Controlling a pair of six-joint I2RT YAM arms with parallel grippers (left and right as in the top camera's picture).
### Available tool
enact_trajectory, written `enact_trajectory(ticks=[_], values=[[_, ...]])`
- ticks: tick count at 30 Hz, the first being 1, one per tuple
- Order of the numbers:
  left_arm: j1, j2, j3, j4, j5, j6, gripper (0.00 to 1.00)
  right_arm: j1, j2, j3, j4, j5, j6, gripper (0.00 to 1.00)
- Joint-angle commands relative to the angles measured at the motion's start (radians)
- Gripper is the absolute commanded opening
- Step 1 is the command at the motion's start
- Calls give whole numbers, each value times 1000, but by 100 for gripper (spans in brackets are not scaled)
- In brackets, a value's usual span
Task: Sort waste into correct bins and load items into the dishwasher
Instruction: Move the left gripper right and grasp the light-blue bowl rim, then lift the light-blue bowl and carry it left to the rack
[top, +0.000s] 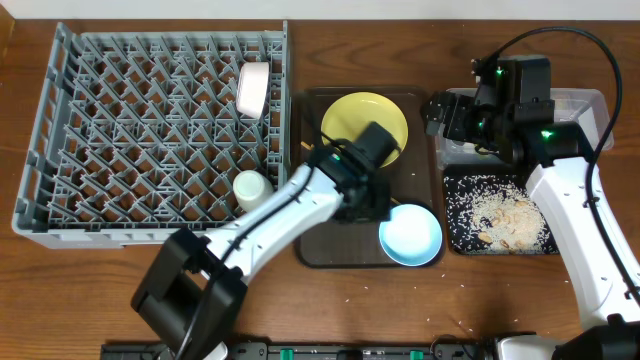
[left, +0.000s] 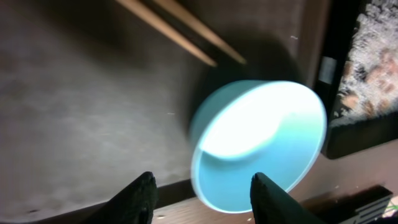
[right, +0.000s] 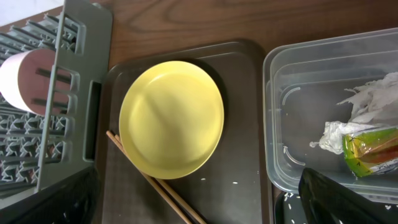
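My left gripper takes hold of the light blue bowl by its near rim next, so the bowl's far side stays free to load into the dish rack.
A light blue bowl rests at the front right corner of the brown tray, partly over its rim. My left gripper hovers at the bowl's left edge. In the left wrist view the bowl is blurred, and its near rim lies between the parted fingertips with a gap on the left side. The gripper is open. A yellow plate and chopsticks lie on the tray. My right gripper hangs open and empty near the clear tub.
The grey dish rack fills the left side, holding a pink bowl on edge and a white cup. The clear tub holds a napkin and wrapper. Rice and scraps cover the black tray.
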Motion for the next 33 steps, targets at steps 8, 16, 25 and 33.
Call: enact_trajectory(ticks=[8, 16, 25, 33], values=[[-26, 76, 1, 23, -34, -103, 57, 3, -2, 12, 0, 9, 0, 99], [-21, 131, 2, 38, 23, -106, 72, 3, -2, 12, 0, 9, 0, 99], [76, 266, 2, 72, 279, -69, 59, 3, -2, 12, 0, 9, 0, 99], [85, 271, 3, 74, 289, -73, 10, 3, -2, 12, 0, 9, 0, 99]])
